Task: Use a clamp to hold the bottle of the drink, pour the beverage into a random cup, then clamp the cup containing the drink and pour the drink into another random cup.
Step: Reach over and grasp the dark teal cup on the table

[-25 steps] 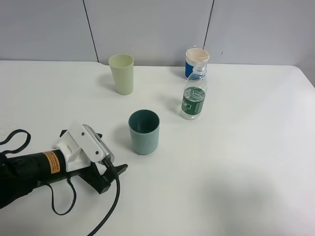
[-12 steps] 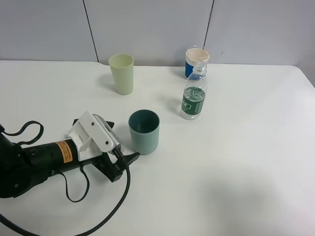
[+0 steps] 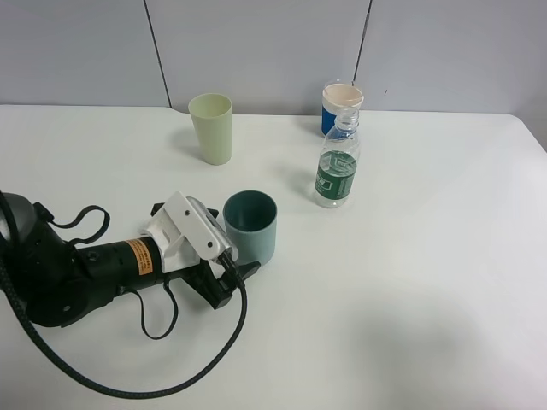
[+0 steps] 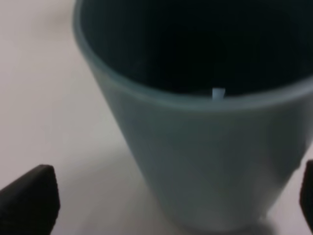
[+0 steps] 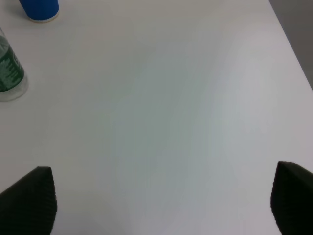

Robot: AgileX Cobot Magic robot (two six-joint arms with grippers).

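I will next grab the teal cup's outer side (image 3: 258, 242) with my left gripper, so that I can pour the drink into the pale green cup (image 3: 211, 128).
A teal cup (image 3: 250, 226) stands upright in the middle of the table and fills the left wrist view (image 4: 205, 147). My left gripper (image 3: 231, 249) is open at its base, with the cup close in front between the spread fingertips (image 4: 29, 196). A clear bottle with a green label (image 3: 337, 171) stands upright further back on the right and also shows in the right wrist view (image 5: 7, 73). A blue cup with a pale inside (image 3: 342, 107) stands just behind it. A pale green cup (image 3: 211, 128) stands at the back left. My right gripper (image 5: 159, 200) is open and empty over bare table.
The white table (image 3: 427, 282) runs to a grey wall at the back. The left arm's black cable (image 3: 231, 342) loops over the table near the front. The right arm does not show in the exterior view.
My left arm has moved right and forward across the table, from well short of the teal cup to right up against it. The cups and the bottle have not moved.
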